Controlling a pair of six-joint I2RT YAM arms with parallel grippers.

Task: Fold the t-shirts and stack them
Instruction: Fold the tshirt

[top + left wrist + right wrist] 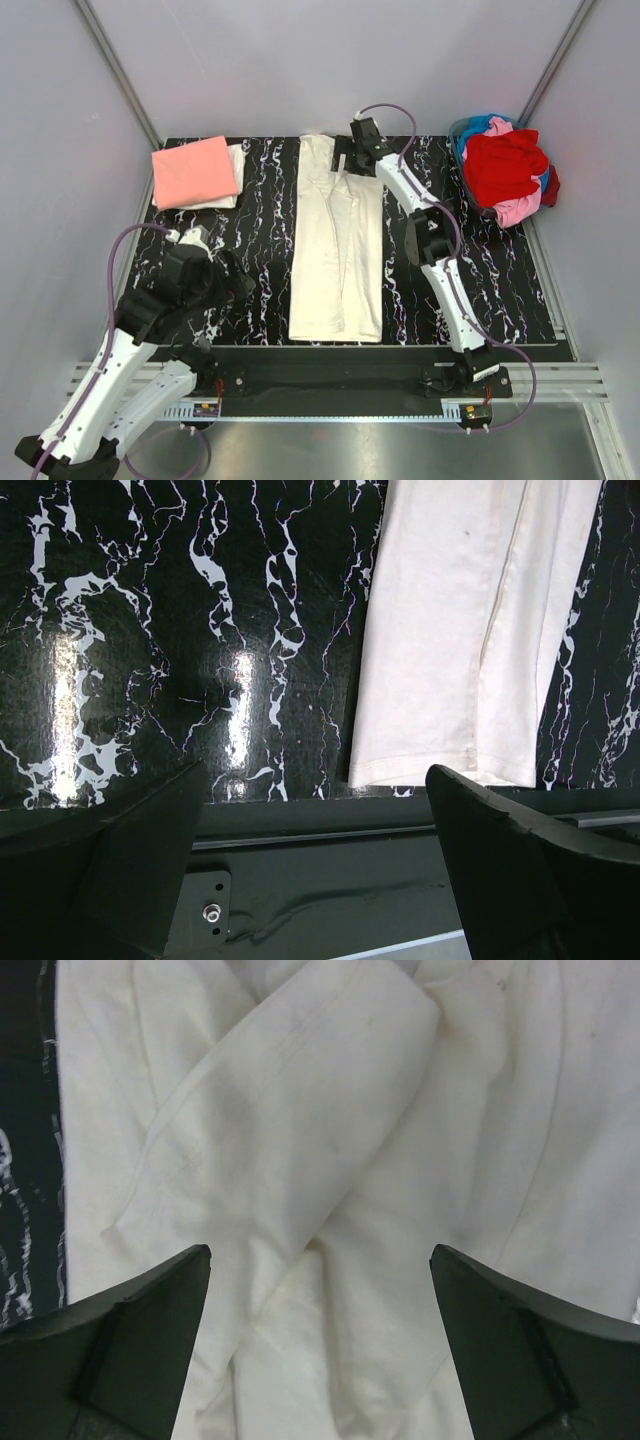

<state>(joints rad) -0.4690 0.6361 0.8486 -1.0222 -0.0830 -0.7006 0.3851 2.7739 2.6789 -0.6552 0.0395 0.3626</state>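
Note:
I need to grab the cream t-shirt's near hem by its basket-side corner (375,336) with my right gripper next. Then I can fold the t-shirt toward its far end.
The large cream t-shirt (338,245) lies folded into a long strip down the middle of the table, with its sleeves crossed over each other in the right wrist view (300,1140). My right gripper (347,160) is open just above the shirt's far end, holding nothing. My left gripper (238,283) is open and empty, raised at the near left; the shirt's near hem shows in its view (450,680). A folded salmon-pink t-shirt (194,171) rests on a folded white one (237,165) at the far left.
A basket (462,135) at the far right holds a heap of red (505,165), pink (517,208) and blue (478,126) shirts. The table is black marble-patterned (260,230). Grey walls enclose the sides and back. A metal rail (350,378) runs along the near edge.

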